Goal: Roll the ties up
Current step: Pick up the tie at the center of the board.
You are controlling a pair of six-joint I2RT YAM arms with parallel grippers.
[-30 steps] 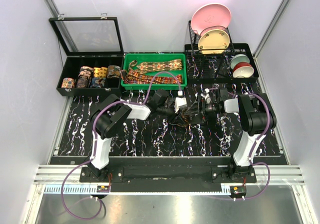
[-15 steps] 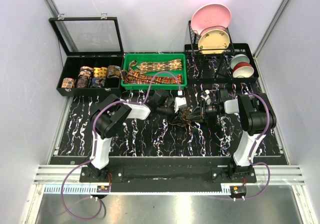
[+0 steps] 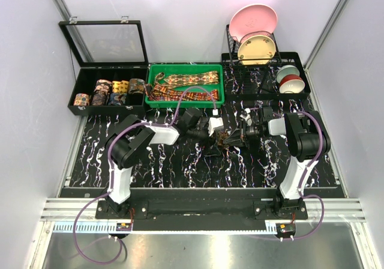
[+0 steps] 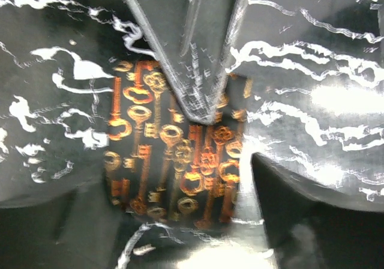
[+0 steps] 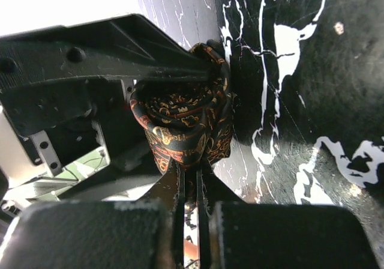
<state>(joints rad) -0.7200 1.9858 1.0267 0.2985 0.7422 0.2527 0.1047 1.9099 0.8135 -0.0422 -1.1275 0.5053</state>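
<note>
My right fingers are holding the near edge of the coil, and my left gripper is open. The coil would come up rolled if I lifted my right gripper now.
A tie [image 3: 225, 139] with gold and orange keys on dark cloth sits as a coil [image 4: 174, 167] on the black marbled table, between the two grippers. My right gripper [image 5: 189, 161] is shut, its thin fingertips pinching the coil's [image 5: 183, 119] near edge. In the left wrist view those right fingers [image 4: 186, 59] reach down from the top onto the coil. My left gripper [image 4: 174, 221] is open, one jaw on each side of the coil, with a strip of table showing between the coil and the right-hand jaw. In the top view the left gripper [image 3: 211, 138] and right gripper [image 3: 233, 138] meet mid-table.
A black case [image 3: 81, 80] at the back left holds several rolled ties [image 3: 111, 92]. A green tray [image 3: 150, 86] behind the grippers holds loose ties [image 3: 186, 78]. A dish rack [image 3: 294, 62] with plates and bowls stands at the back right. Purple cables loop over the left arm.
The right gripper has shut on the tie's coil, then the left gripper opened off it. The tie on the table was already rolled into a coil.
</note>
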